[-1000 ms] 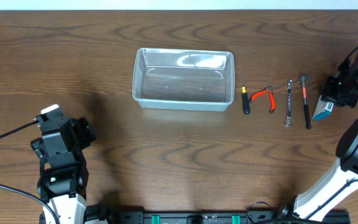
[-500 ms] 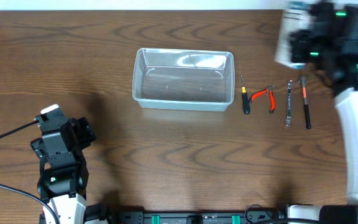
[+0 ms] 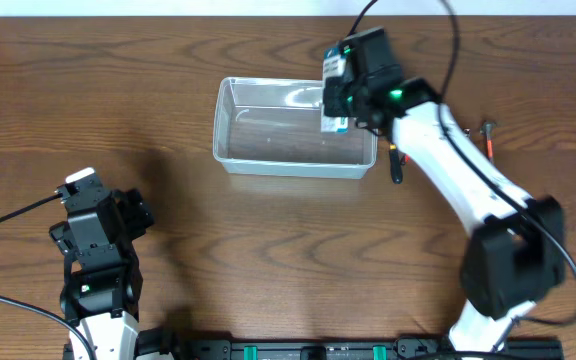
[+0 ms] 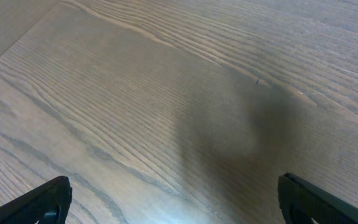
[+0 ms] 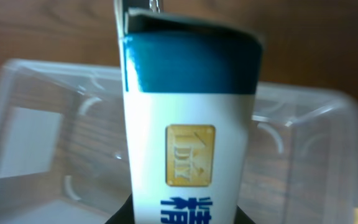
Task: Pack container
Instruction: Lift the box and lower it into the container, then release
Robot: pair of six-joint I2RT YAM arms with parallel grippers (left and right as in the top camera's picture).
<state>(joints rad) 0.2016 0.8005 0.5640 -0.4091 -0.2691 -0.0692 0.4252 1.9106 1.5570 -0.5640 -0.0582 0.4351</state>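
The box is high above the container, close to its far rim, and would fall loosely if I opened now, so my right gripper lowers the box first.
The clear plastic container (image 3: 268, 165) stands at the middle far part of the table. My right gripper (image 3: 340, 104) hangs over its far right corner, shut on a small blue-and-white box (image 3: 334, 92). In the right wrist view the box (image 5: 188, 124) stands upright between the jaws of the right gripper (image 5: 185, 216), with the container (image 5: 36, 124) behind and below it. My left gripper (image 3: 118, 215) rests at the near left, far from the container. In the left wrist view it (image 4: 182, 208) is open and empty over bare wood.
A black-handled screwdriver (image 3: 398, 166) lies right of the container, partly under my right arm. A hammer's head and red handle (image 3: 489, 135) show further right. The other hand tools there are hidden by the arm.
My right arm has swung from the far right edge of the table leftwards, carrying the blue-and-white box over the tools to above the container's right end. The left arm has not moved.
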